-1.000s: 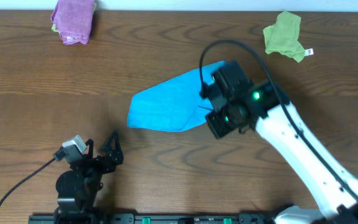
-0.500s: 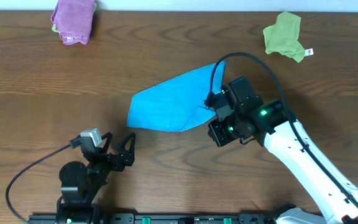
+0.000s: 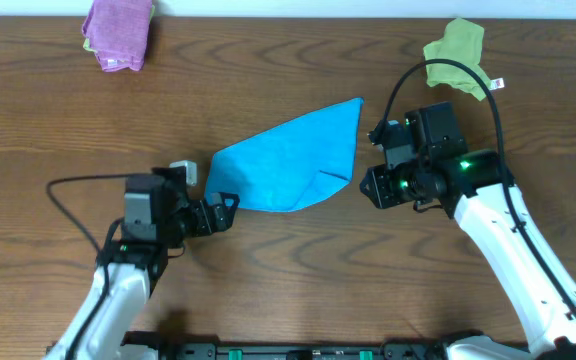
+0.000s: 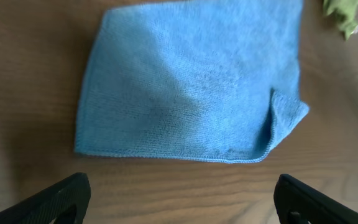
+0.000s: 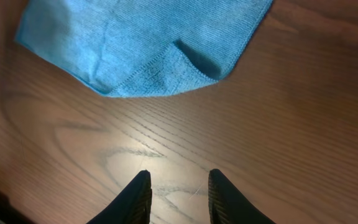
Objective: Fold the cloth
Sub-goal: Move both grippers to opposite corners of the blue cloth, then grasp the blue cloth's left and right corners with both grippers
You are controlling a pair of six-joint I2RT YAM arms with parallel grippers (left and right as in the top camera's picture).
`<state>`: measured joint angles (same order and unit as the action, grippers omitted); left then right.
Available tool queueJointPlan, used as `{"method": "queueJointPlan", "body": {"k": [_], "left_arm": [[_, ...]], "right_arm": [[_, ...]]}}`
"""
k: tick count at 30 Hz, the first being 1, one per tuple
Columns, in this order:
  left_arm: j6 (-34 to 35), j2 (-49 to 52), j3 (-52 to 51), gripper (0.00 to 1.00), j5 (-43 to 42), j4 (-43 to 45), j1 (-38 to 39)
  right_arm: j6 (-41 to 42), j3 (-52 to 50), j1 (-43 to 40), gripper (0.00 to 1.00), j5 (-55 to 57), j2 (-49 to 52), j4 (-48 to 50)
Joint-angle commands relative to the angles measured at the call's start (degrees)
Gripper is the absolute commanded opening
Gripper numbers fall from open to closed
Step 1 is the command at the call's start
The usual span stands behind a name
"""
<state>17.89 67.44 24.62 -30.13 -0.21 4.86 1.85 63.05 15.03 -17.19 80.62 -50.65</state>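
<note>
I will grab the cloth by its nearest corner (image 4: 82, 147) with my left gripper next, so that it can be folded. The doubled-over corner stays for my right gripper.
The cloth (image 3: 288, 160) is a sky-blue towel lying folded on the wooden table, its right corner doubled over. It fills the top of the left wrist view as the cloth (image 4: 191, 93), and its folded corner shows at the top of the right wrist view as the cloth (image 5: 142, 43). My left gripper (image 3: 218, 208) stands wide open just in front of the cloth's near edge, by its lower left corner, nothing between its fingers (image 4: 61, 196). My right gripper (image 3: 373, 160) hangs a little to the right of the cloth, apart from it. The right gripper (image 5: 179, 175) is open by a narrow gap over bare wood.
A purple cloth (image 3: 118, 32) lies at the back left of the table. A yellow-green cloth (image 3: 458, 55) with a white tag lies at the back right, and its edge, the yellow-green cloth (image 4: 342, 12), shows in the left wrist view. Black cables trail from both arms.
My right gripper has opened a little and drawn back to the right. My left arm has moved forward and right, up to the cloth's left corner.
</note>
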Motion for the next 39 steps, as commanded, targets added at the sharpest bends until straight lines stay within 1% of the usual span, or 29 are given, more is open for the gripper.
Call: {"method": "queueJointPlan", "body": {"k": [1, 3, 6, 11, 25, 27, 29, 31, 32, 34, 36, 37, 39], "left_arm": [[-1.7, 5.6, 3.2, 0.96, -0.9, -2.0, 0.6], [-2.5, 7.6, 3.9, 0.96, -0.7, -4.0, 0.6], [-3.4, 7.5, 4.0, 0.96, 2.8, -5.9, 0.6], [-4.3, 7.6, 4.0, 0.96, 6.7, -5.2, 0.6], [-5.0, 15.9, 4.0, 0.96, 5.9, 2.5, 0.7], [-5.0, 17.1, 4.0, 0.99, 4.6, 3.6, 0.7], [-4.6, 18.7, 4.0, 0.92, 4.6, 3.9, 0.8], [-4.5, 20.4, 4.0, 0.83, 4.5, 3.9, 0.8], [-4.5, 21.3, 4.0, 0.73, 4.2, 4.0, 0.8], [-4.5, 22.7, 4.0, 0.57, 2.8, 4.5, 0.8], [-4.1, 23.4, 4.0, 0.37, 2.3, 5.0, 0.8], [-3.9, 23.4, 4.0, 0.22, 2.3, 5.1, 0.8], [-3.5, 23.4, 4.1, 0.07, 2.4, 5.2, 0.8]], "right_arm": [[-2.1, 0.0, -0.8, 0.31, -1.5, -0.3, 0.2], [-2.4, 0.0, -0.8, 0.32, -1.6, -0.3, 0.2], [-2.8, 0.0, -0.8, 0.33, -1.8, -0.3, 0.2], [-2.8, 0.0, -0.8, 0.33, -1.8, -0.3, 0.3], [-3.2, 0.0, -0.8, 0.32, -1.9, -0.3, 0.3], [-3.2, 0.0, -0.8, 0.32, -1.9, -0.3, 0.3], [-3.2, 0.0, -0.8, 0.32, -1.9, -0.2, 0.3], [-3.2, 0.0, -0.8, 0.32, -1.9, -0.3, 0.4], [-3.2, 0.0, -0.8, 0.32, -1.9, -0.3, 0.4], [-3.2, 0.0, -0.8, 0.32, -1.9, -0.3, 0.4], [-3.2, 0.0, -0.8, 0.31, -1.9, -0.3, 0.5], [-3.2, 0.0, -0.8, 0.32, -1.9, -0.3, 0.5], [-3.2, 0.0, -0.8, 0.32, -1.9, -0.3, 0.5]]}}
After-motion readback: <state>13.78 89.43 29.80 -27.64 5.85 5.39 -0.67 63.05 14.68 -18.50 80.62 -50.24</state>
